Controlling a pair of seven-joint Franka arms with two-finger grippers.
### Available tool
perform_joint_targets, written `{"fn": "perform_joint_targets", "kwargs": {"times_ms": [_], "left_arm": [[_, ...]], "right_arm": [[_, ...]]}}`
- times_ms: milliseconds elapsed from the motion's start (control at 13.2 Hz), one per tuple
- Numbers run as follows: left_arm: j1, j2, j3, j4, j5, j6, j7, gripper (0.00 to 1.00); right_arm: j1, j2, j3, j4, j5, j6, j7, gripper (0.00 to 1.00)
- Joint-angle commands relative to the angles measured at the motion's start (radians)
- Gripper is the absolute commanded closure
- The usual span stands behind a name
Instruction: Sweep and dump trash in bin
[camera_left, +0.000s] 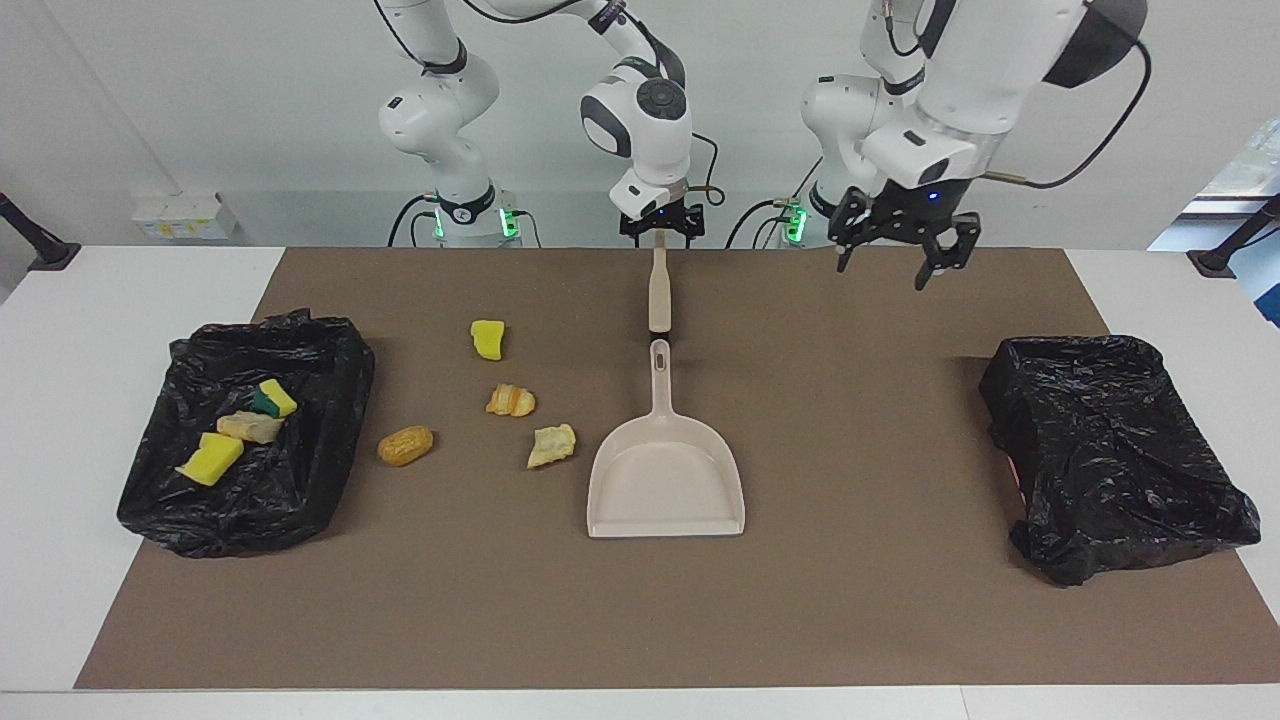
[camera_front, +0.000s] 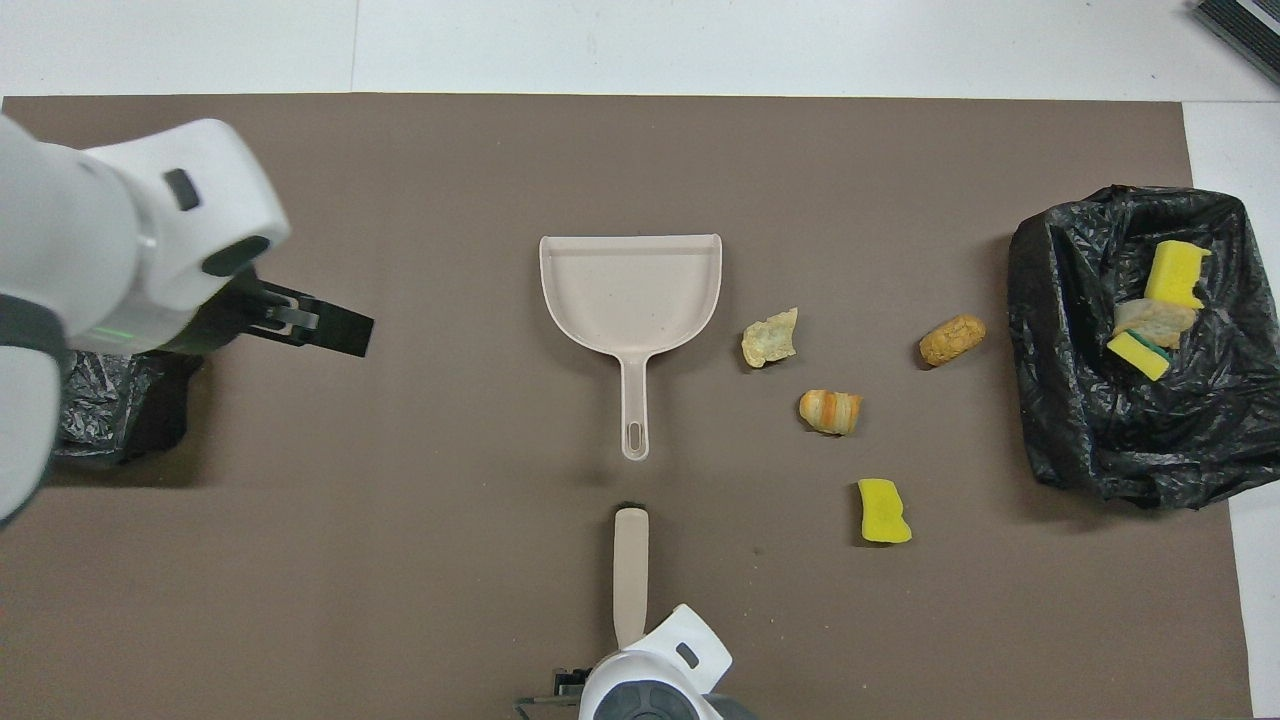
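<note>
The left gripper grabs the dustpan by its handle (camera_front: 635, 409) next, to keep the beige dustpan's wide pan (camera_front: 631, 289) free to catch the swept trash.
Four trash bits lie on the brown mat: a yellow sponge chunk (camera_left: 488, 339) (camera_front: 884, 511), a croissant piece (camera_left: 511, 400) (camera_front: 830, 411), a bread piece (camera_left: 552, 446) (camera_front: 770, 338) and a brown bun (camera_left: 405, 445) (camera_front: 952, 340). Two yellow sponges (camera_left: 210, 458) and a bread piece (camera_left: 250, 427) lie in the black-lined bin (camera_left: 330, 400) (camera_front: 1060, 400) at the right arm's end. The beige dustpan (camera_left: 665, 490) (camera_front: 630, 290) lies flat mid-mat, handle toward the robots. My right gripper (camera_left: 660, 232) is open above the beige brush (camera_left: 658, 295) (camera_front: 630, 570), nearer the robots than the dustpan. My left gripper (camera_left: 893, 262) (camera_front: 330, 330) hangs open and empty over the mat.
A second black-lined bin (camera_left: 1110, 450) stands at the left arm's end, mostly covered by the left arm in the overhead view (camera_front: 110, 410). The brown mat (camera_left: 850, 600) covers most of the white table.
</note>
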Motion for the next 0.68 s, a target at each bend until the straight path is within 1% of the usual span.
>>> {"fn": "perform_joint_targets", "kwargs": {"times_ms": [0, 151, 378, 529, 605], "left_arm": [[-0.081, -0.009, 0.013, -0.096, 0.007, 0.096, -0.05, 0.0], [-0.128, -0.009, 0.013, -0.148, 0.009, 0.127, -0.115, 0.0], [-0.179, 0.003, 0.013, -0.2, 0.012, 0.214, -0.211, 0.0], [-0.246, 0.062, 0.015, -0.197, 0.028, 0.247, -0.306, 0.0], [-0.277, 0.092, 0.013, -0.194, 0.059, 0.279, -0.365, 0.0]], "right_arm": [[0.009, -0.028, 0.0, -0.04, 0.023, 0.033, 0.022, 0.06], [0.009, -0.016, -0.002, -0.04, 0.025, 0.044, 0.024, 0.14], [0.009, -0.01, -0.002, -0.04, 0.025, 0.045, 0.042, 0.3], [0.007, -0.005, -0.002, -0.04, 0.025, 0.047, 0.042, 0.37], [0.007, 0.0, -0.002, -0.04, 0.023, 0.047, 0.036, 0.38]]}}
